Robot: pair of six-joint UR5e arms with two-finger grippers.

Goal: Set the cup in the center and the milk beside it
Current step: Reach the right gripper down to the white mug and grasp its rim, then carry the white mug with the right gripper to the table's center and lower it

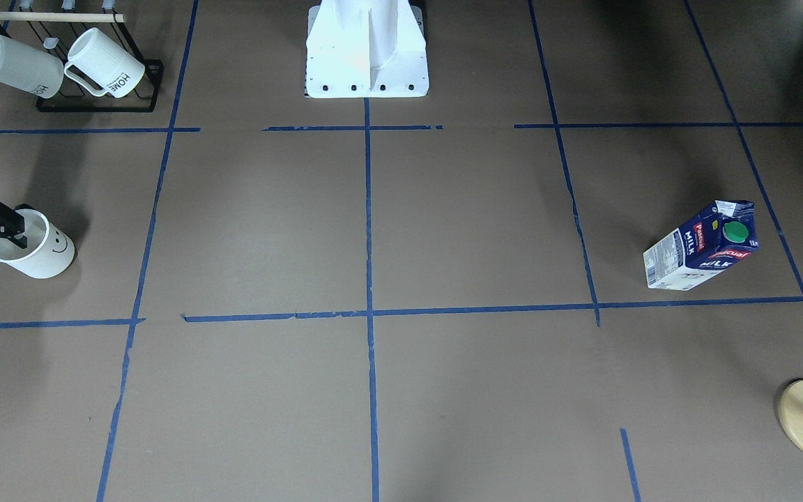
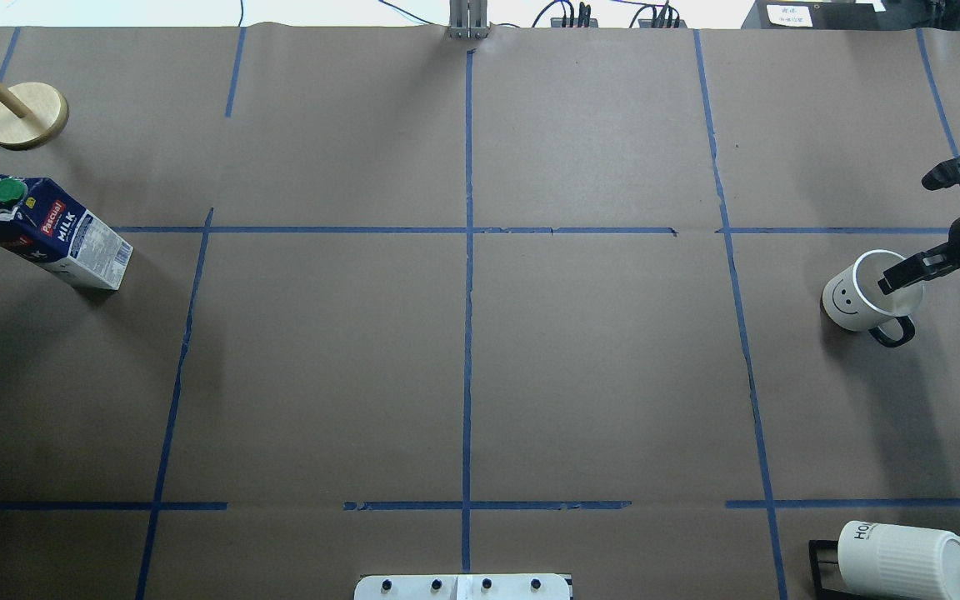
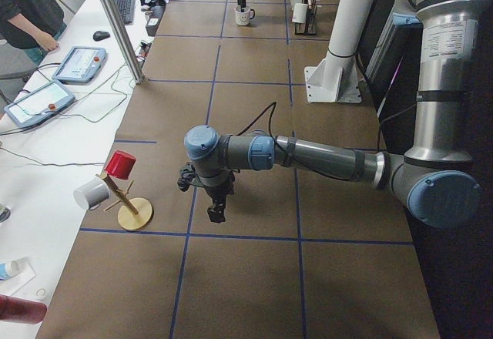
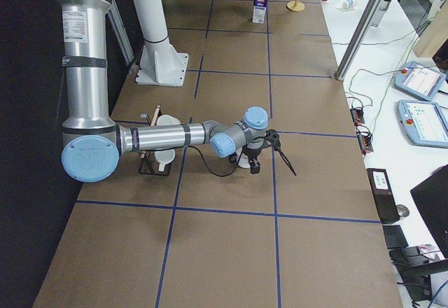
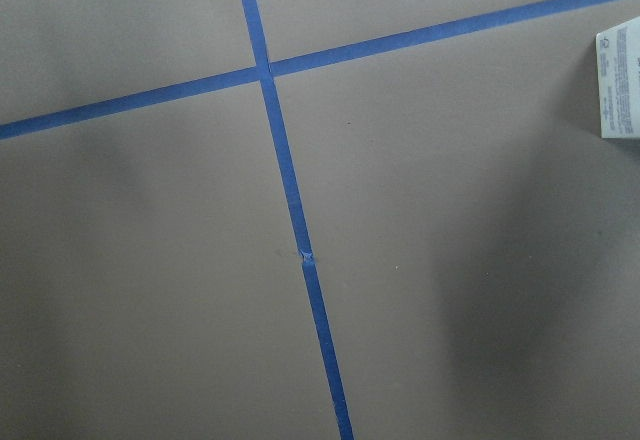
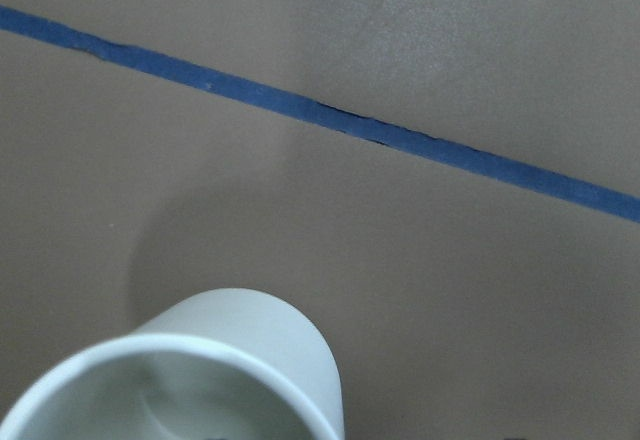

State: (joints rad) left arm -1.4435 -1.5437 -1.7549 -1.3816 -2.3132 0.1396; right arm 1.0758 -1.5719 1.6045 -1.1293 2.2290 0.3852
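I will next use my right gripper to pick up the white mug by its rim (image 1: 46,219) (image 6: 200,346), so that I can place the mug in the center.
The cup (image 2: 859,296) is a white mug with a smiley face and a dark handle. It stands at the right side of the table and also shows in the front view (image 1: 39,251). My right gripper (image 2: 909,233) is open. One finger (image 2: 905,271) reaches over the cup's mouth and the other stays outside, away from the rim. The milk (image 2: 51,237) stands at the far left, its green cap on top, and also shows in the front view (image 1: 701,247). The center (image 2: 467,230) is a bare tape crossing. My left gripper (image 3: 218,212) hangs high near the milk; it is open.
A black rack with two ribbed "HOME" mugs (image 1: 98,66) stands near the robot's right side. A wooden stand (image 2: 26,117) sits beyond the milk. The white robot base (image 1: 366,56) is at the table's near edge. An operators' bench runs along the far side.
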